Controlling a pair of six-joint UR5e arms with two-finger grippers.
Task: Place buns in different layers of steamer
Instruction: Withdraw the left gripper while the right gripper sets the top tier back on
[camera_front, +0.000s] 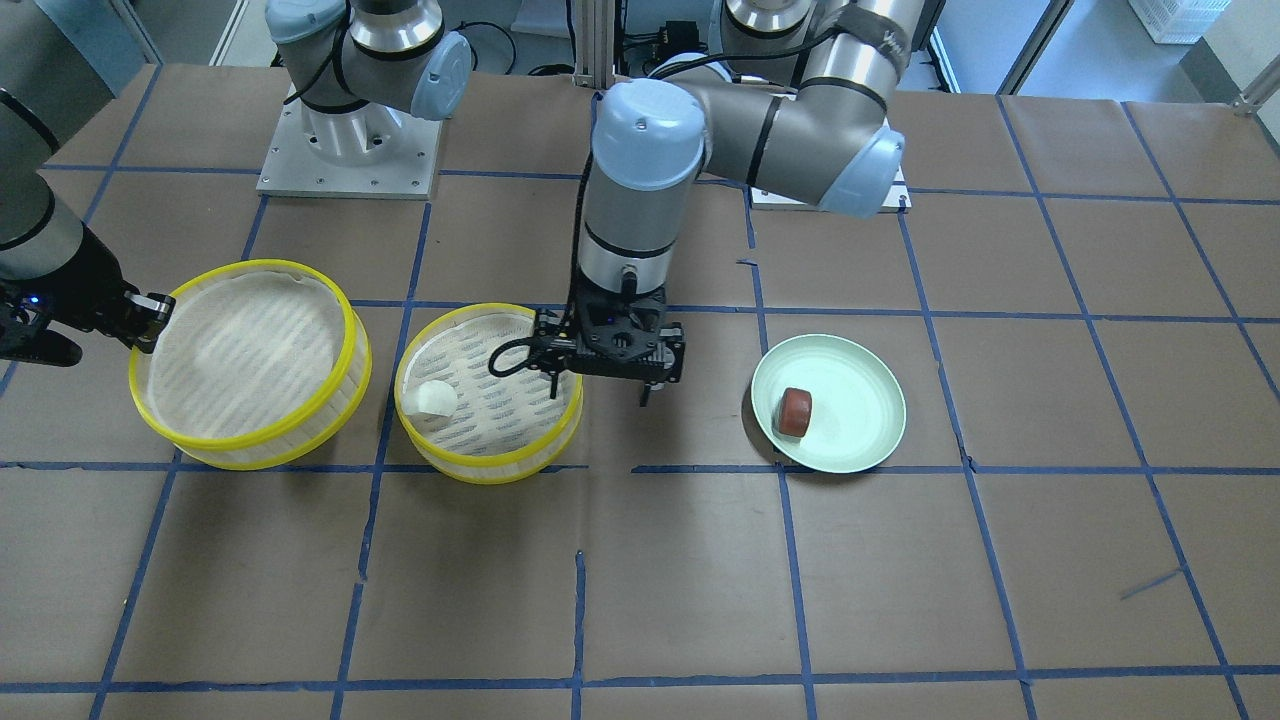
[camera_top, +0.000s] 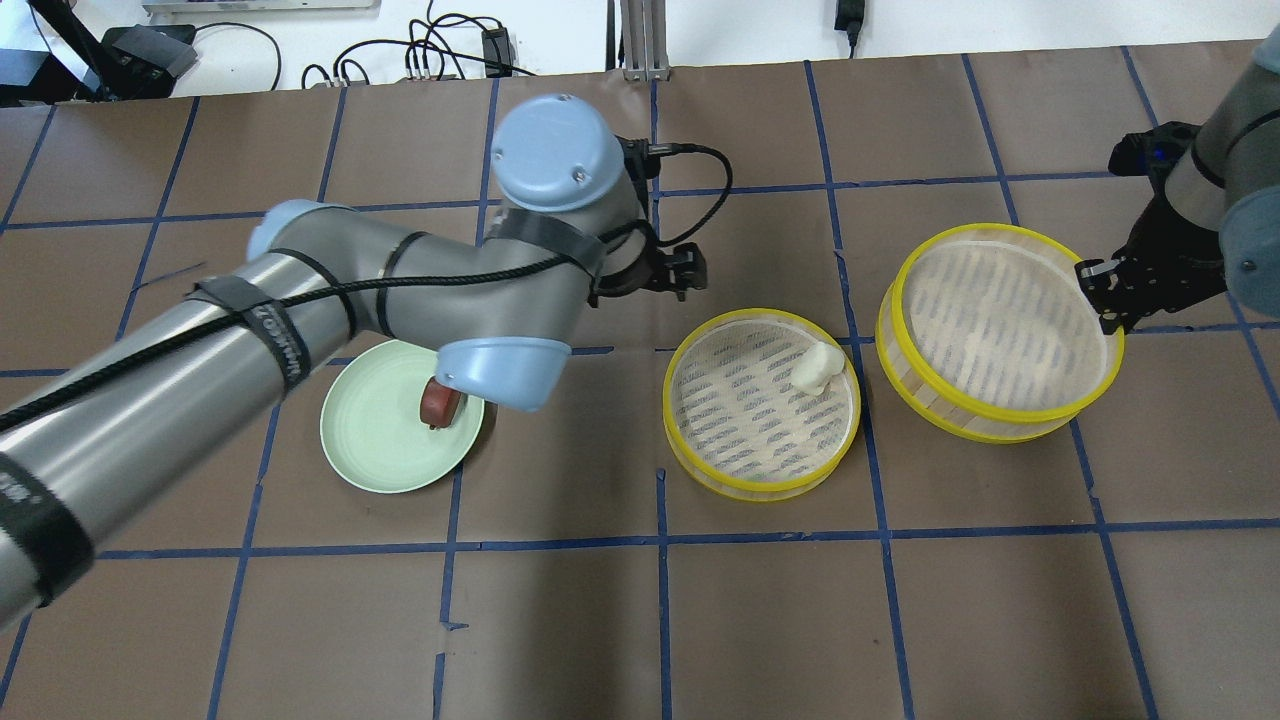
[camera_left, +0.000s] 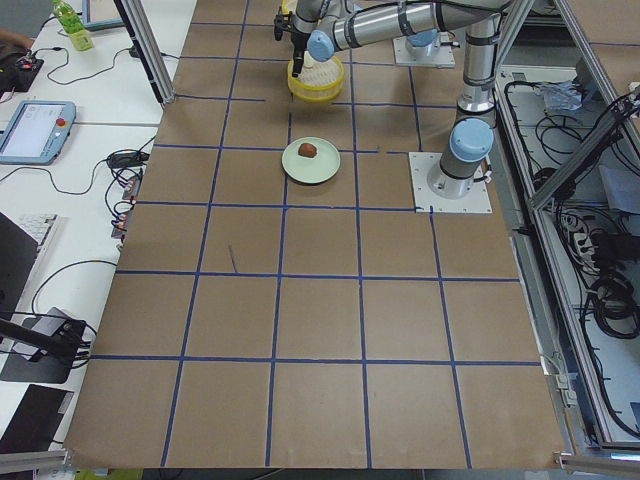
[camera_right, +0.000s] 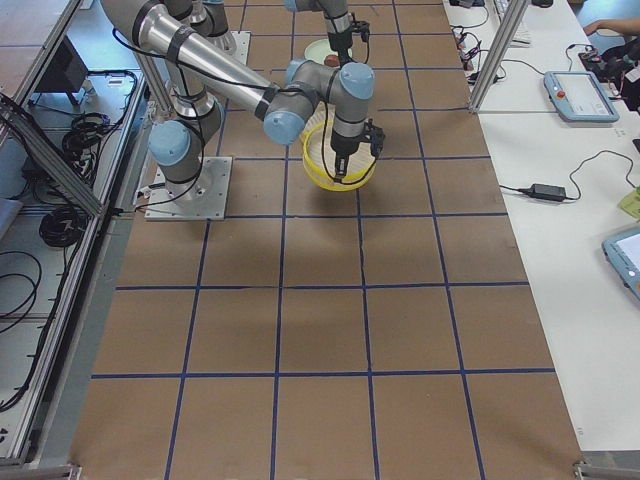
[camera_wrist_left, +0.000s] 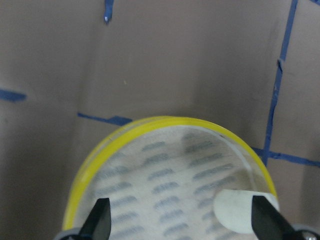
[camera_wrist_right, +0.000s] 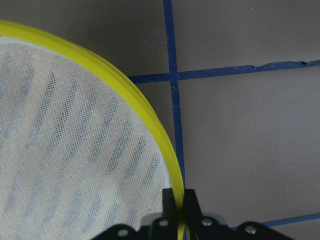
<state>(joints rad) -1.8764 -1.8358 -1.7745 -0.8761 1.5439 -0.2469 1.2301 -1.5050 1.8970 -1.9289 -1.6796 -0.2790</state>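
My left gripper will next pick up the reddish-brown bun by its rounded body (camera_front: 794, 412) to fill another steamer layer (camera_front: 246, 348).
The white bun (camera_front: 430, 398) lies in the middle steamer layer (camera_front: 470, 310), near its rim; it also shows in the overhead view (camera_top: 817, 368) and the left wrist view (camera_wrist_left: 240, 212). My left gripper (camera_front: 600, 390) hovers over that layer's edge (camera_wrist_left: 170, 121), open and empty. The reddish-brown bun (camera_front: 796, 411) lies on the pale green plate (camera_front: 860, 440), also in the overhead view (camera_top: 440, 402). My right gripper (camera_front: 150, 310) is shut on the yellow rim (camera_wrist_right: 125, 85) of the second, empty steamer layer (camera_front: 250, 264), which looks tilted, raised on the gripper's side.
The two layers stand side by side, close but apart (camera_top: 870, 330). The plate (camera_top: 370, 450) is partly hidden by my left arm in the overhead view (camera_top: 500, 370). Arm bases (camera_front: 350, 150) stand at the table's robot side. Blue tape lines cross the brown table.
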